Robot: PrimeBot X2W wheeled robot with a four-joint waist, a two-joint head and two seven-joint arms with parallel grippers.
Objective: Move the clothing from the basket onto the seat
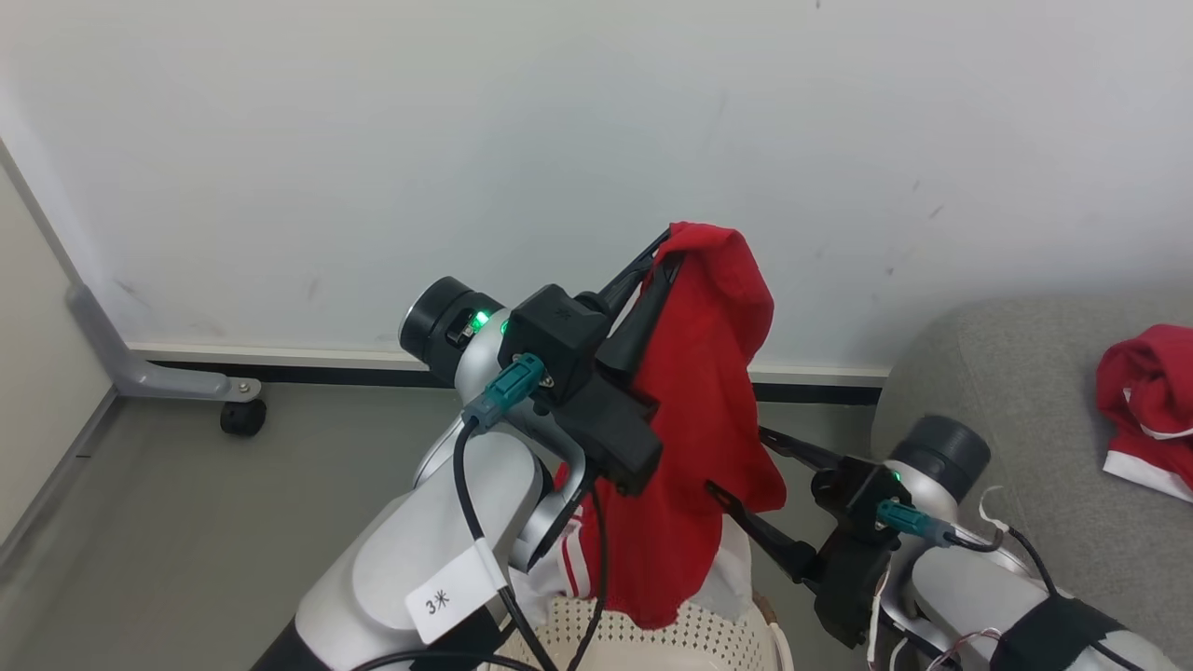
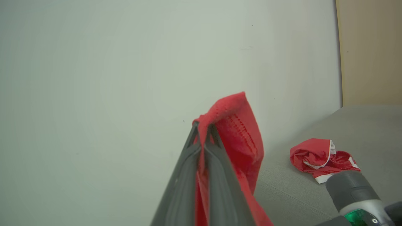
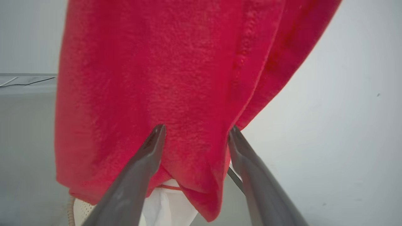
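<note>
I should next pinch the hanging red garment by its stitched edge (image 3: 237,113) with my right gripper. The edge stands out as a fold while the cloth hangs slack.
My left gripper (image 1: 669,250) is raised high and shut on the top fold of a red garment (image 1: 694,419), part of the clothing, which hangs down over the basket (image 1: 694,641) at the bottom edge. In the left wrist view the gripper (image 2: 204,128) pinches that red cloth (image 2: 241,135). My right gripper (image 1: 734,459) stands open at the garment's right side; in the right wrist view its fingers (image 3: 157,138) straddle the hanging cloth (image 3: 157,78). The red and white cloth above the basket is part of the held garment. Another red garment (image 1: 1151,401) lies on the grey seat (image 1: 1016,410).
A pale wall stands close behind the arms. A grey metal leg with a black caster (image 1: 242,416) stands on the grey floor at the left. The seat (image 2: 361,131) runs off to the right, with a beige panel (image 2: 370,50) behind it.
</note>
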